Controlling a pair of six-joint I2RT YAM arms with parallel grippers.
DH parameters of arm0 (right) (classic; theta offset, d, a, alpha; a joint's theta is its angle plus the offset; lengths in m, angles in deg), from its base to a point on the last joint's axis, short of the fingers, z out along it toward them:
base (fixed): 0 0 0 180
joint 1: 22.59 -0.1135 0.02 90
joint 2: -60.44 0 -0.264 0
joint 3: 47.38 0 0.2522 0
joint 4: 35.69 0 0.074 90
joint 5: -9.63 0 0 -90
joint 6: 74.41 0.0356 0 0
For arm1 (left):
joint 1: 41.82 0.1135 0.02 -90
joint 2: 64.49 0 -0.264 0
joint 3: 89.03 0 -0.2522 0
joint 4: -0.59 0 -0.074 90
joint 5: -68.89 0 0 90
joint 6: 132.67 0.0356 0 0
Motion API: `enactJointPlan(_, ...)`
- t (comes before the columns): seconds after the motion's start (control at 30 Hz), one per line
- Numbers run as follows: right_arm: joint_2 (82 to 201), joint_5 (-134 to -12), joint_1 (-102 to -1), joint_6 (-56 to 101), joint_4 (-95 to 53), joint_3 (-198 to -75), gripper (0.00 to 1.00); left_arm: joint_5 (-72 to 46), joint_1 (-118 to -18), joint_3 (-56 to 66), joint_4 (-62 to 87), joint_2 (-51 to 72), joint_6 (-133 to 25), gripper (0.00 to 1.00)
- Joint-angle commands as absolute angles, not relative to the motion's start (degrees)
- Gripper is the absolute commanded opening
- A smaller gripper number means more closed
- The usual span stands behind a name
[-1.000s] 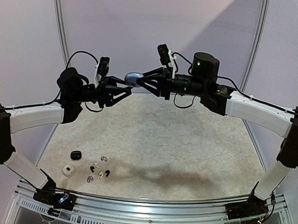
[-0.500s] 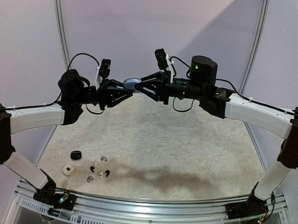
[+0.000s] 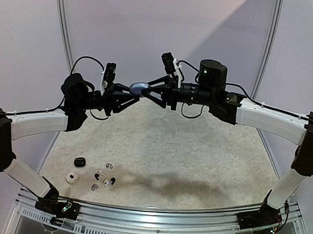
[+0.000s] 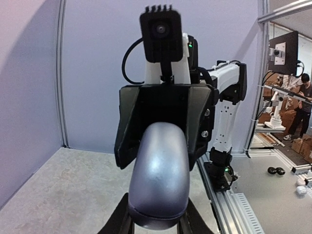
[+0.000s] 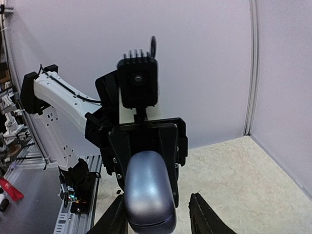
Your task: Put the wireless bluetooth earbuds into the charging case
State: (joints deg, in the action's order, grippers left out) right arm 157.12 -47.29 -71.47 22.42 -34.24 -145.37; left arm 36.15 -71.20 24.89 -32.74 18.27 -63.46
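My right gripper is going to push the lid of the closed charging case open next, and then grab the case by the end opposite my left gripper. The case has to be held securely before my left gripper lets go of the other end, and it needs to be open before the earbuds can go in.
High above the table a greyish-lavender charging case (image 3: 138,87) hangs closed between my two grippers. My left gripper (image 3: 131,91) is shut on it; in the left wrist view the case (image 4: 158,180) sits pinched between both fingers (image 4: 118,220). My right gripper (image 3: 149,90) faces it from the other side and stands open. In the right wrist view the case (image 5: 148,195) is beside one finger, and the other finger (image 5: 202,214) stands clear of it. Several tiny earbuds (image 3: 107,182) lie on the table at the near left.
A small black case (image 3: 79,162) and a white case (image 3: 71,177) rest on the table beside the earbuds. The speckled table (image 3: 197,145) ends at a metal rail (image 3: 156,219) in front and flat purple walls behind.
The left gripper has closed on the case. The right gripper's jaws have widened off it. Both grippers and the case have shifted slightly down.
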Motion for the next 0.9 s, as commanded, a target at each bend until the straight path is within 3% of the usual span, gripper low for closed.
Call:
enactJointPlan(0.0,157.2,-55.0,-71.5,22.3,-29.0,-145.6,0.48,35.3,-72.0,25.6,-32.1,16.1,-54.0,0.00)
enactJointPlan(0.5,159.9,-58.9,-71.5,21.6,-24.8,-149.8,0.47,34.9,-72.4,25.8,-14.3,13.9,-28.9,0.00)
enactJointPlan(0.87,161.7,-58.5,-71.4,22.3,-23.0,-151.3,0.44,35.2,-72.7,25.5,-11.3,13.8,-26.6,0.00)
